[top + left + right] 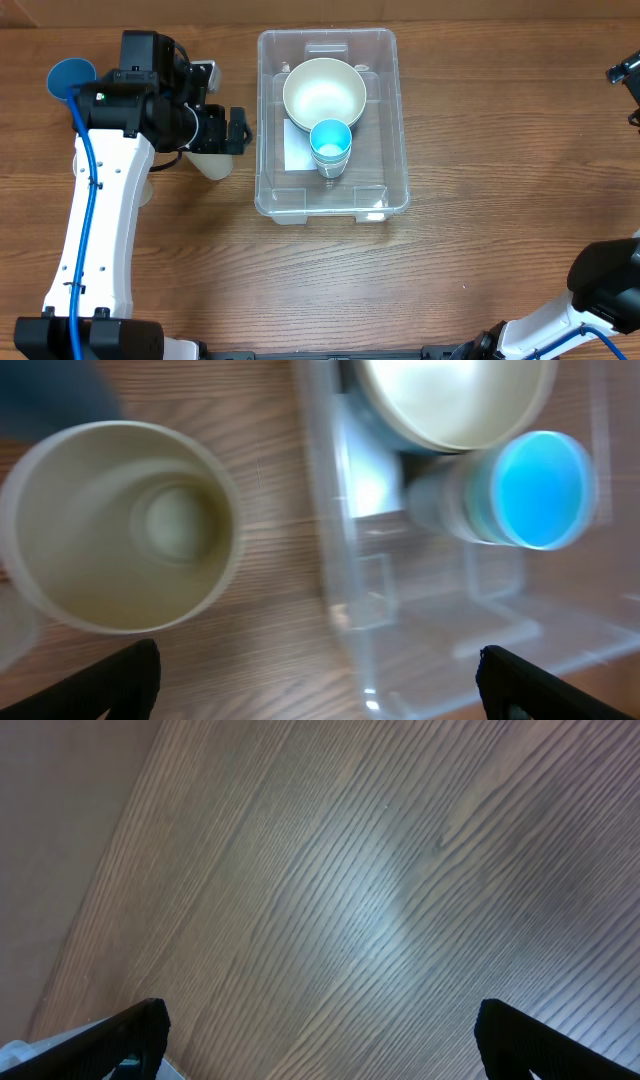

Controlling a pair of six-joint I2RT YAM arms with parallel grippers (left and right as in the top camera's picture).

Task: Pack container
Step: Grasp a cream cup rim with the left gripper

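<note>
My left gripper grabs the cream cup by its side at its opening (223,573) next, to pack it with the stacked cups into the clear container (425,582).
The clear container (386,150) stands at the table's middle with a white label (296,148) on its bottom. Inside it are a white bowl (323,94) and stacked blue cups (331,142) standing upright. My left gripper (240,131) is open and empty, just left of the container's left wall, above a white cup (210,163) that stands upright on the table. The left wrist view shows that cup (125,525), the container wall (332,560), the bowl (455,400), the blue cups (540,485) and my open fingers (318,688). My right gripper (318,1040) is open over bare wood.
A blue cup (69,76) sits at the far left, behind the left arm. The right gripper (626,73) shows only at the overhead view's right edge. A pale clear edge (40,1055) shows in the right wrist view's lower left corner.
</note>
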